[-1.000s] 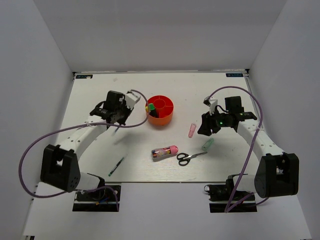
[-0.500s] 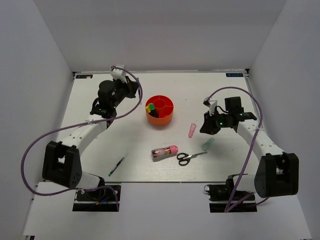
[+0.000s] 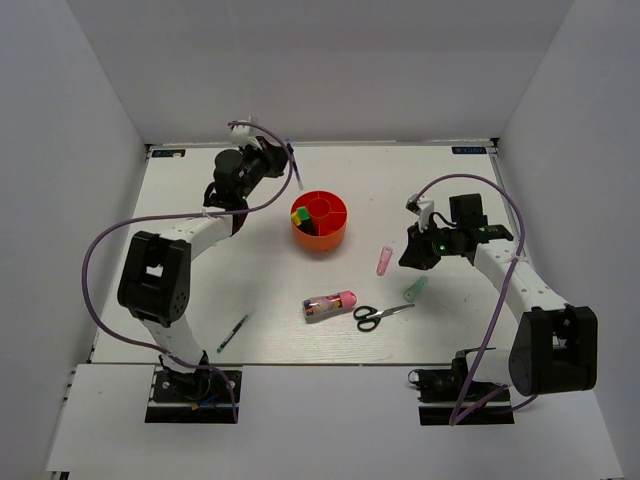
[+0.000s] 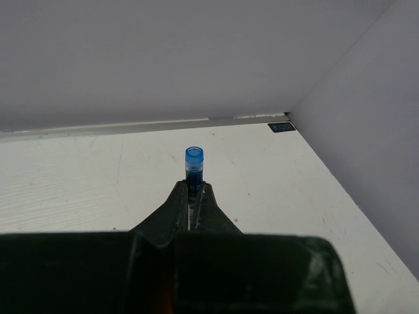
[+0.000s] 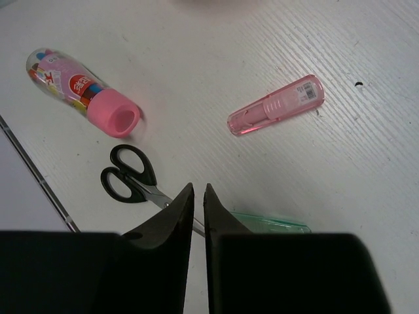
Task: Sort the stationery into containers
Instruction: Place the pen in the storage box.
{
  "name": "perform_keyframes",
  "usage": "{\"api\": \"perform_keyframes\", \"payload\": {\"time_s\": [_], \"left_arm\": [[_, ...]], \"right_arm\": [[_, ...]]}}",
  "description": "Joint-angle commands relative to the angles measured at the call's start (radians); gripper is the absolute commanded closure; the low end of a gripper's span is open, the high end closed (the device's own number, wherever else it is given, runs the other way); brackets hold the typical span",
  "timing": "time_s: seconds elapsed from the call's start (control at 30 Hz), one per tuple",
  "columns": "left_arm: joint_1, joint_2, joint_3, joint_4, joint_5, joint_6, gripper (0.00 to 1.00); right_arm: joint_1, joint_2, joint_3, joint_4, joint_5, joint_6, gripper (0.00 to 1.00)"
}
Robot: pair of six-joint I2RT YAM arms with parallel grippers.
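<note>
My left gripper should keep hold of the blue-capped marker from here and lower about 7 cm and move about 3 cm to the right, until the marker is over the organiser (image 3: 321,243). Opened now, the marker would land short of it, on bare table.
The orange-red organiser (image 3: 321,243) stands mid-table with green- and yellow-capped markers (image 3: 299,214) in one compartment. My left gripper (image 3: 284,166) (image 4: 194,185) is raised behind and left of it, shut on a blue-capped marker (image 4: 194,160). My right gripper (image 3: 413,256) (image 5: 199,186) hovers with its jaws nearly together and nothing between them. Below it lie the pink tube (image 5: 276,104) (image 3: 384,260), the pale green tube (image 5: 272,225) (image 3: 416,290), the black-handled scissors (image 5: 127,173) (image 3: 380,315) and the clear pink-capped tube (image 5: 82,91) (image 3: 329,304).
A thin pen (image 3: 234,332) lies near the table's front edge on the left. White walls close in the table at the back and both sides. Purple cables loop beside each arm.
My left arm has lifted and swung toward the back and to the right, still gripping. The right gripper has closed its jaws and barely shifted.
</note>
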Motion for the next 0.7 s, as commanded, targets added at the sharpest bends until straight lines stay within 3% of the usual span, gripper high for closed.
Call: {"api": "perform_keyframes", "payload": {"time_s": [0.0, 0.47, 0.67], "left_arm": [[0.002, 0.004, 0.038, 0.055, 0.030, -0.021, 1.00], [-0.003, 0.070, -0.005, 0.081, 0.033, -0.010, 1.00], [-0.013, 0.083, -0.028, 0.078, 0.039, 0.007, 1.00]], "right_arm": [[-0.006, 0.002, -0.002, 0.000, -0.024, -0.015, 0.85], [-0.004, 0.018, 0.004, -0.007, -0.022, -0.023, 0.82], [-0.004, 0.019, 0.003, -0.012, -0.024, -0.026, 0.76]]}}
